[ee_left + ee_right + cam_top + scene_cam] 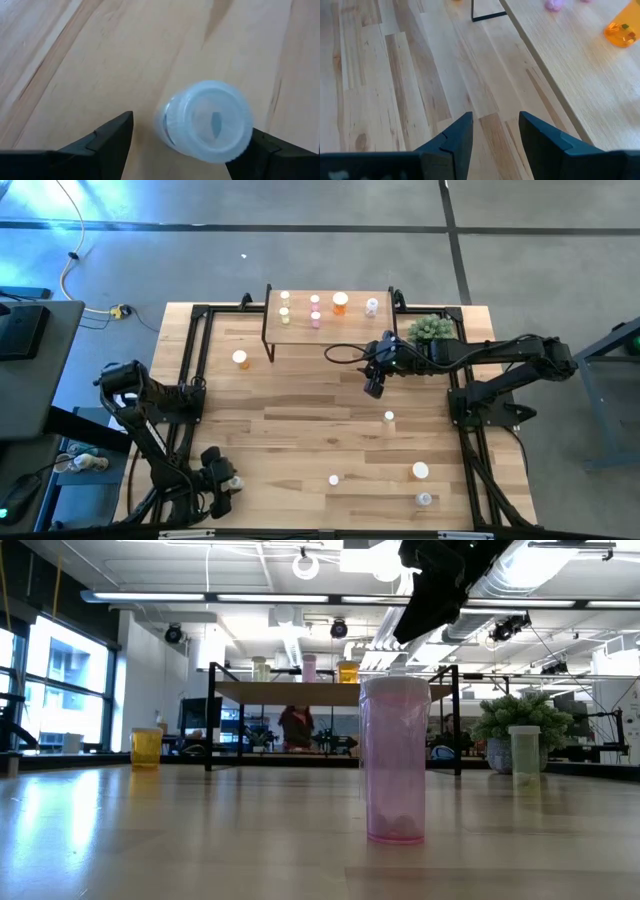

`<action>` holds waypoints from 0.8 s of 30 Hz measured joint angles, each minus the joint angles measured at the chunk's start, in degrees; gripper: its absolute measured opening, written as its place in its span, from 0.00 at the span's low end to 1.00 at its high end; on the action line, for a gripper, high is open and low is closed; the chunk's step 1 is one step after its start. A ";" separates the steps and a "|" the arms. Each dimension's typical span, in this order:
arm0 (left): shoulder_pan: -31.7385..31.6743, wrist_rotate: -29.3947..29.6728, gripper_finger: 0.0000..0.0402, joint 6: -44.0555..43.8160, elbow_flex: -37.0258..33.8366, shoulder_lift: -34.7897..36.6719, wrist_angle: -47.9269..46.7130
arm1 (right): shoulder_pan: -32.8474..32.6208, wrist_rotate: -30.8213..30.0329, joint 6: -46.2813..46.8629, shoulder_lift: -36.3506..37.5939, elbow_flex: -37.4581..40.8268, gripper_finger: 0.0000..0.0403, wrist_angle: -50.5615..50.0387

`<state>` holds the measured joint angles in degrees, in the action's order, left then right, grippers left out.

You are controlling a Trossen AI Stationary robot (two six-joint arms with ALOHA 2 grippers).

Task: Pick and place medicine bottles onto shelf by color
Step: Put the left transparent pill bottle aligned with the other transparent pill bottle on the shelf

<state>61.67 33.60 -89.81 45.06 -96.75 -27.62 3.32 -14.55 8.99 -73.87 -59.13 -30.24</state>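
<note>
The left gripper will next grab the pale medicine bottle by its cap end (234,482). The robot will then sort the bottle onto the shelf (330,328) by color.
A pale medicine bottle with a white cap (207,120) stands upright on the table near its near left corner. My left gripper (192,122) is open, slanting down, with one finger on either side of it; the bottle is nearer one finger. My right gripper (374,388) hangs above the table in front of the shelf (330,328), its fingers (495,117) slightly apart with nothing between them. On the shelf stand yellowish (285,305), pink (315,311), orange (340,303) and clear (372,307) bottles. My left gripper has one finger (265,150) right beside the rim of the bottle's cap (245,135); I cannot tell whether it touches. The other finger (117,137) stands clear of the bottle. The bottle stands on the table.
Loose bottles stand on the table: a yellow one (240,358) at the far left, a pale one (389,417) mid-right, a pink one (395,760) and two more (420,471) near the front right. A small green plant (430,328) sits beside the shelf's right end.
</note>
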 joint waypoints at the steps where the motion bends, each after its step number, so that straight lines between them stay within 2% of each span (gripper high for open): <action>1: 0.02 0.21 0.64 0.22 0.00 0.00 0.12 | 0.01 0.00 0.00 0.00 0.00 0.38 0.02; 18: 0.02 2.29 0.39 2.06 0.02 0.09 0.37 | 0.01 0.00 0.00 0.00 -0.02 0.38 0.15; 24: -0.61 3.59 0.36 3.03 0.02 0.09 0.16 | 0.01 -0.02 0.00 0.00 -0.02 0.38 0.30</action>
<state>61.07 37.19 -86.78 45.08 -96.66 -27.46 3.33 -14.57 8.99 -73.87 -59.16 -29.94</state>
